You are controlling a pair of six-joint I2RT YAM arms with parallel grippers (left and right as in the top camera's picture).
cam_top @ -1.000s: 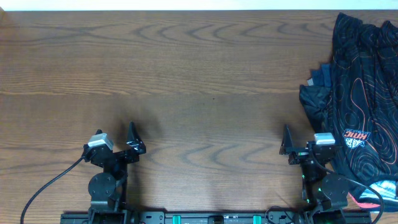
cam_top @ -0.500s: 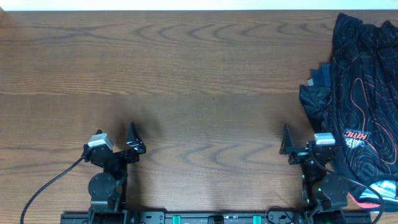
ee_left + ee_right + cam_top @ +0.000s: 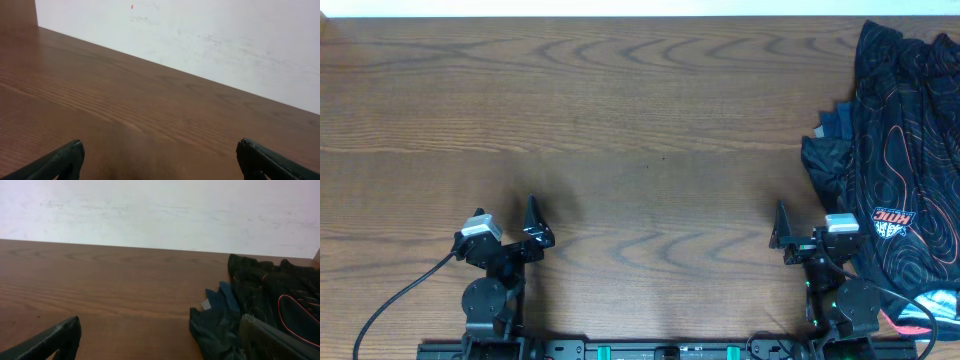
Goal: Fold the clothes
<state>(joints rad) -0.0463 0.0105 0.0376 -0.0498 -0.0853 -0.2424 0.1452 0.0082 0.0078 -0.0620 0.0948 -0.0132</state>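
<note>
Next, my right gripper pinches the loose edge that juts toward the empty table, to drag the black jersey (image 3: 905, 150) open for folding.
The clothes are a black jersey (image 3: 905, 150) with orange contour lines and a small crest, crumpled at the table's right edge. It also shows in the right wrist view (image 3: 260, 300), ahead and to the right of the fingers. My right gripper (image 3: 779, 228) sits near the front edge just left of the jersey, open and empty, its fingertips wide apart in the right wrist view (image 3: 160, 335). My left gripper (image 3: 533, 222) rests near the front left, open and empty, with only bare wood between its fingers in the left wrist view (image 3: 157, 160).
The brown wooden table (image 3: 620, 120) stretches across the overhead view, with a white wall beyond its far edge (image 3: 150, 205). A cable (image 3: 390, 300) runs from the left arm toward the front left.
</note>
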